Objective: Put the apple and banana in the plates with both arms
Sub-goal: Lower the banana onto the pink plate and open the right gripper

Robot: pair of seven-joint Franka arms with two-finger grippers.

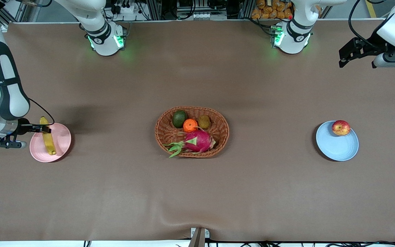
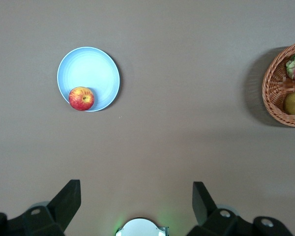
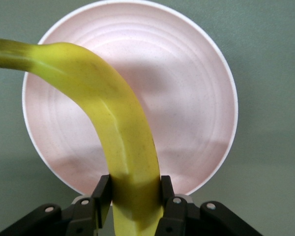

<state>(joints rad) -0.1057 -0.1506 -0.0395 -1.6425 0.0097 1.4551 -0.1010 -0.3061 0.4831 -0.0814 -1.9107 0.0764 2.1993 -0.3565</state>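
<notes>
The banana's lower end sits inside the pink plate's rim and the banana would rest there, so it is time for my right gripper to open now.
The yellow banana rests on the pale pink plate at the right arm's end of the table. My right gripper is shut on the banana near one end. The red apple rests on the light blue plate, by the rim farther from the front camera. My left gripper is open and holds nothing, raised over the table's corner at the left arm's end.
A brown wicker basket sits mid-table holding a magenta dragon fruit, an orange, a green avocado and a brownish kiwi. The arms' green-lit bases stand along the table edge farthest from the front camera.
</notes>
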